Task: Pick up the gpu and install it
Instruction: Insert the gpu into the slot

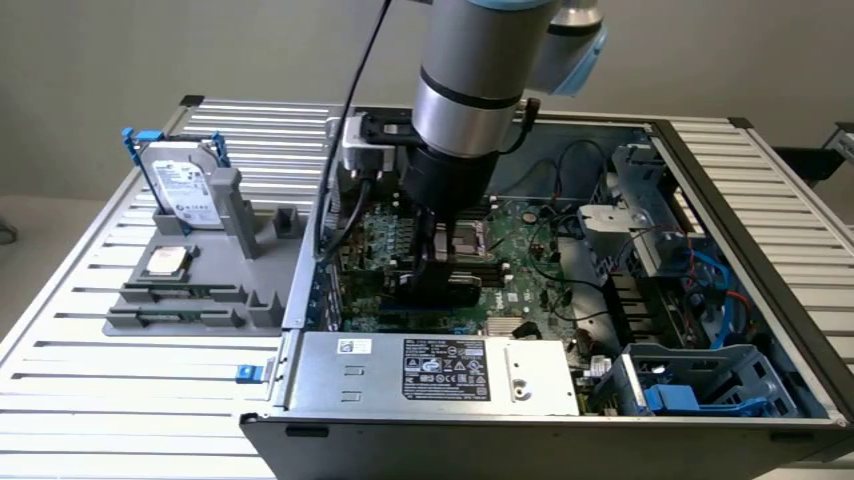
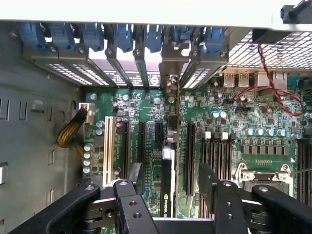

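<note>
The rear slot covers sit close around the GPU's bracket, so to install the GPU, my gripper should next take hold of it by its black shroud end (image 2: 168,190).
The gpu (image 2: 168,187) stands on edge on the green motherboard (image 2: 234,112), seen from above as a thin black strip. Its silver bracket end (image 2: 170,85) reaches the row of rear slot covers. My gripper (image 2: 170,170) is open and straddles the card, with bare board showing between the card and each of its black fingers (image 2: 135,176). In the exterior view the gripper (image 1: 441,270) reaches down into the open computer case (image 1: 747,200), with the dark gpu (image 1: 461,292) just below it over the expansion slots.
A grey holder (image 1: 200,300) on the exterior view's left carries a silver hard drive (image 1: 187,185) in a blue frame and a small silver CPU chip (image 1: 167,262). The power supply (image 1: 434,370) and a blue drive cage (image 1: 707,385) sit at the case front. Red wires (image 2: 273,92) cross the board near the CPU socket (image 2: 265,178).
</note>
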